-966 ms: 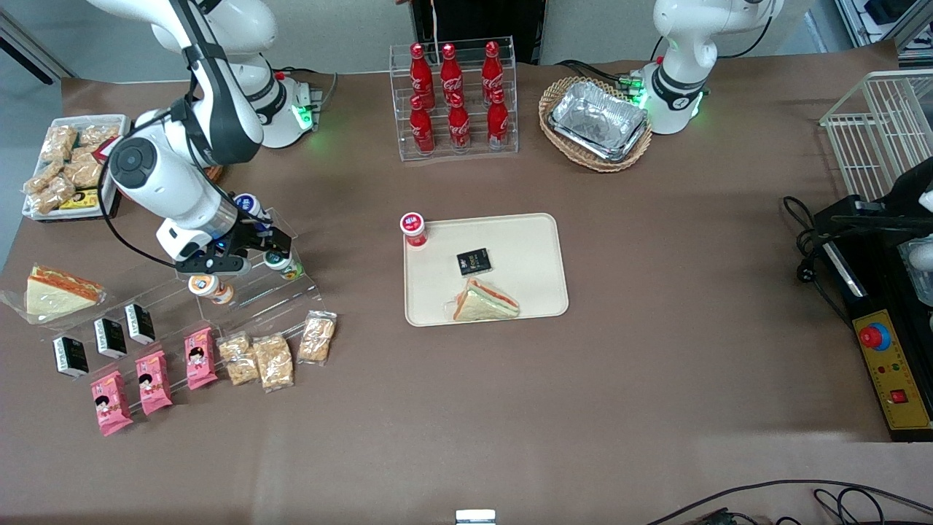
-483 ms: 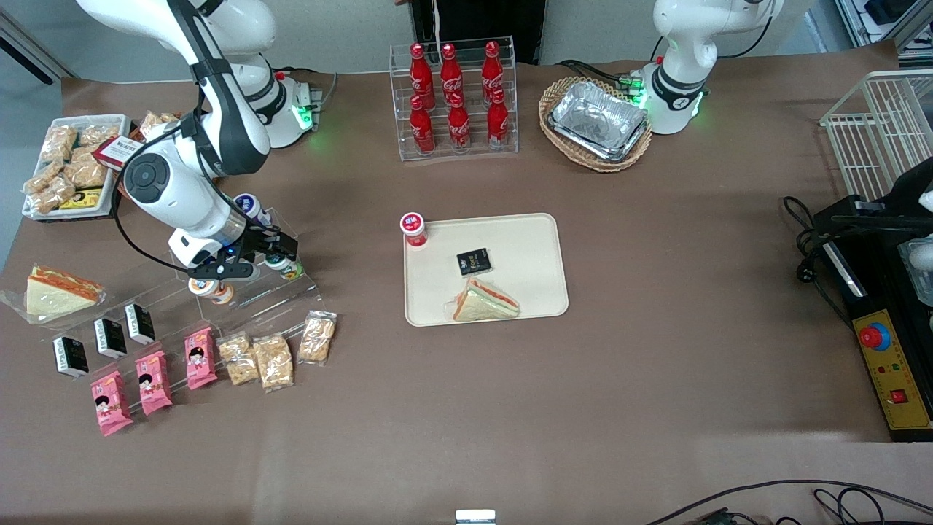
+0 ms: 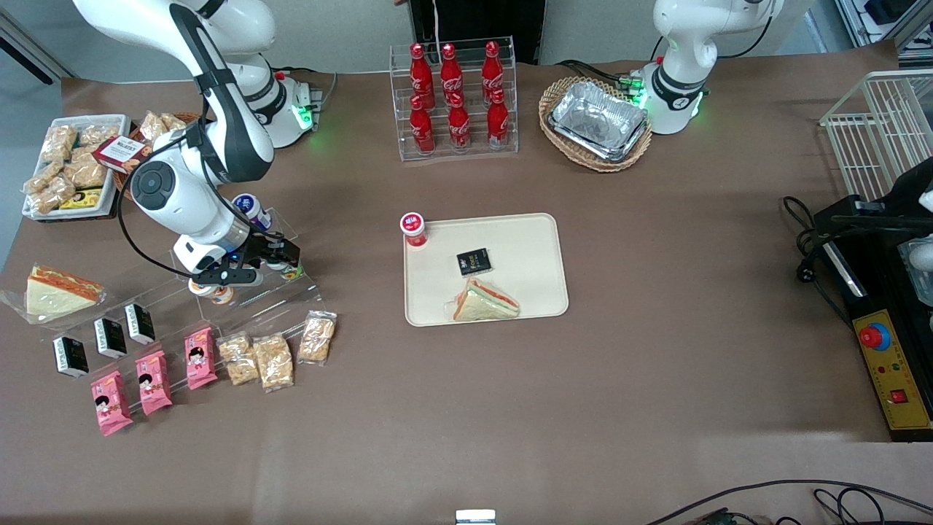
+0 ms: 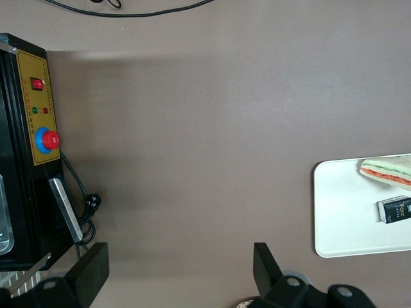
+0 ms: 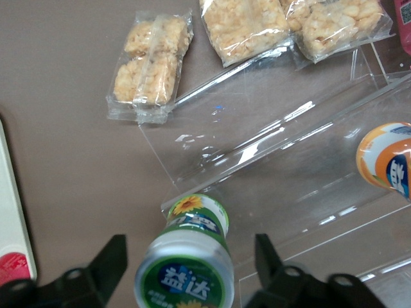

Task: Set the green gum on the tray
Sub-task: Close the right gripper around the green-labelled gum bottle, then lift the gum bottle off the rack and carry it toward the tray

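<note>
The green gum needs to go on the tray, so my gripper will next pick up the gum by its lid (image 3: 281,267).
The green gum (image 5: 186,260), a small bottle with a white-rimmed green lid, stands upright on a clear acrylic step stand (image 5: 289,173). My gripper (image 5: 189,242) is open directly above it, with one finger (image 5: 109,256) on each side of the lid and apart from it. In the front view the gripper (image 3: 275,257) covers most of the green gum (image 3: 293,273). The cream tray (image 3: 525,248) lies mid-table toward the parked arm, holding a sandwich (image 3: 485,300), a small black packet (image 3: 473,261) and a red-lidded bottle (image 3: 413,228) at one corner.
An orange-lidded bottle (image 3: 211,290) and a blue-lidded bottle (image 3: 249,208) share the stand. Snack packets (image 3: 273,357), pink packets (image 3: 149,379) and black boxes (image 3: 109,335) lie nearer the front camera. A cola bottle rack (image 3: 453,98) and a foil tray in a basket (image 3: 598,120) stand farther back.
My gripper has come down and shifted a little toward the green gum, so its fingers now flank the lid. The bottles and tray have not moved.
</note>
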`<state>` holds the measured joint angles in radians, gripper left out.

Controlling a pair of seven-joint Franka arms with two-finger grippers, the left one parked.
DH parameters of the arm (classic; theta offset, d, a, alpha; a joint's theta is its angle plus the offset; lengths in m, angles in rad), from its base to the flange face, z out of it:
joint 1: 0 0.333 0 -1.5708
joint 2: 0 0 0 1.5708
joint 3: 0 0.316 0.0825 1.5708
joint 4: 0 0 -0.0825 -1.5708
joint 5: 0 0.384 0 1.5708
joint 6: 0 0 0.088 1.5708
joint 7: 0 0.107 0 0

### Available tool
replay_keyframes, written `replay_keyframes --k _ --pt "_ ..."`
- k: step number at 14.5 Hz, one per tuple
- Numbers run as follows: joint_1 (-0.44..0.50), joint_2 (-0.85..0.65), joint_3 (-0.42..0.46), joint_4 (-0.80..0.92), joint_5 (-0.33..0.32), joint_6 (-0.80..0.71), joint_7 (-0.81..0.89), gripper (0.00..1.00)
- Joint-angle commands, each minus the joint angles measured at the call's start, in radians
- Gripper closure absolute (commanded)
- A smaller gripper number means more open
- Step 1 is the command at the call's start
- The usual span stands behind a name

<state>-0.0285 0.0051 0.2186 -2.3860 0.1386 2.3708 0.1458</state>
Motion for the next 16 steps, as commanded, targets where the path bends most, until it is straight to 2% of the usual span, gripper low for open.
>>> replay_keyframes --k 1,3,4,10,16 --pt "0.002 0.007 0.004 -0.006 0.016 0.027 0.003 0.73" --pt "0.002 0.006 0.004 -0.006 0.016 0.025 0.003 0.96" --pt "0.002 0.003 0.004 -0.006 0.016 0.024 0.003 1.0" --pt "-0.001 -0.105 0.004 0.025 0.007 -0.088 -0.015 1.0" --pt "-0.007 -0.135 0.002 0.42 -0.013 -0.646 -0.006 1.0"
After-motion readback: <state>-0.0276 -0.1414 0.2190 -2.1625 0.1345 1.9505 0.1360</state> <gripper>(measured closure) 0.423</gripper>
